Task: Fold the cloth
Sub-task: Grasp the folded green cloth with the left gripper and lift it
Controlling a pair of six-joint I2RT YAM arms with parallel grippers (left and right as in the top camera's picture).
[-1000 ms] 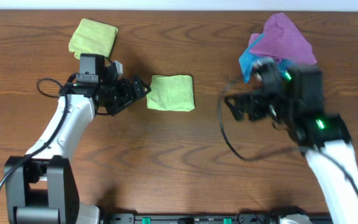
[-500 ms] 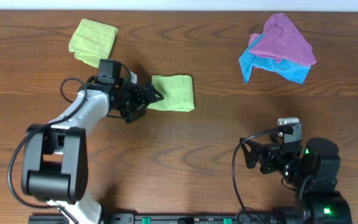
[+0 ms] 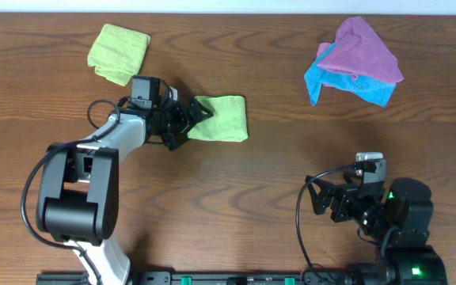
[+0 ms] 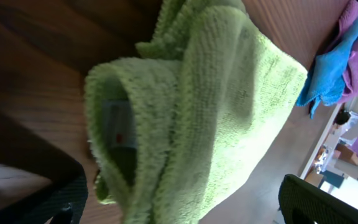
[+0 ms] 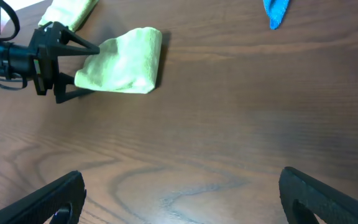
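My left gripper grabs the folded lime-green cloth's edge next, across its layers, to stack the cloth still folded.
The cloth is lime-green and lies folded into a small rectangle at the table's middle left. In the left wrist view it fills the frame, with a small white tag inside the fold. It also shows in the right wrist view. My left gripper is open, its two fingers straddling the cloth's left edge; the right wrist view shows the same gripper spread above and below that edge. My right gripper is open and empty, high over bare wood at the front right.
A second lime-green cloth lies as a thick pad at the back left. A purple cloth is crumpled on a blue cloth at the back right. Black cables trail beside both arms.
The right arm pulled back from the purple and blue cloths to the front right, then stayed still. The left gripper moved right, up to the cloth's left edge.
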